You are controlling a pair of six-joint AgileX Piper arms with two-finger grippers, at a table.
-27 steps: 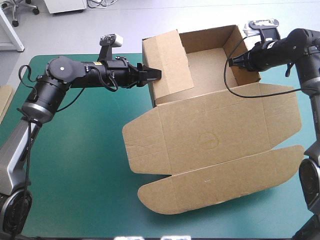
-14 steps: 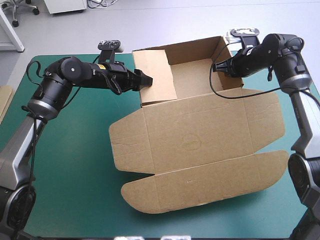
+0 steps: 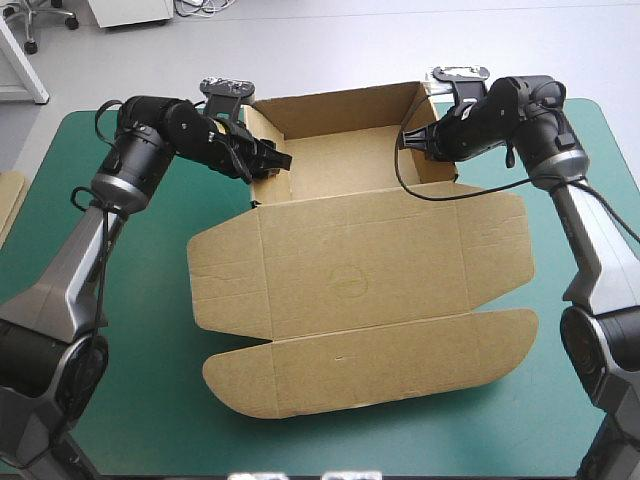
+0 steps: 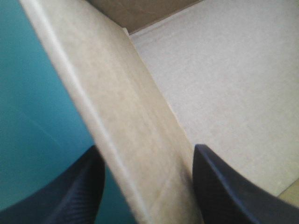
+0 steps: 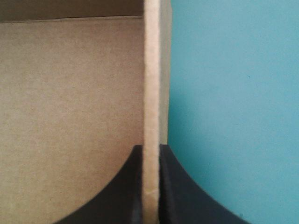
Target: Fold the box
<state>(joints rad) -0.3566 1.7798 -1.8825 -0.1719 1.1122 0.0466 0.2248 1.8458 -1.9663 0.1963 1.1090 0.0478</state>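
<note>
My left gripper grabs the box by its upright side's thin edge (image 4: 114, 161) next, since the box is too wide for the fingers.
The brown box (image 3: 350, 290) lies mid-table as an open tray at the far side, with its lid spread flat toward the near edge. My left gripper (image 3: 276, 163) is at the tray's left wall (image 3: 256, 140). In the left wrist view that wall (image 4: 135, 121) runs between the fingers of my left gripper (image 4: 147, 147), which stand apart, open. My right gripper (image 3: 412, 140) is at the tray's right wall (image 3: 434, 135). The right wrist view shows my right gripper (image 5: 150, 147) shut on the thin edge of that wall (image 5: 151, 84), with the tray floor (image 5: 70, 102) to one side.
An edge of more brown board (image 3: 8, 205) shows at the table's left edge. Teal-green cover (image 3: 120, 330) lies bare to the left of the box and along the near edge. The lid's rounded flap (image 3: 380, 360) reaches close to the near edge.
The box has slid left and turned square to the table, both arms moving with it. The left flap that reached in over the tray earlier is now folded down inside the left wall.
</note>
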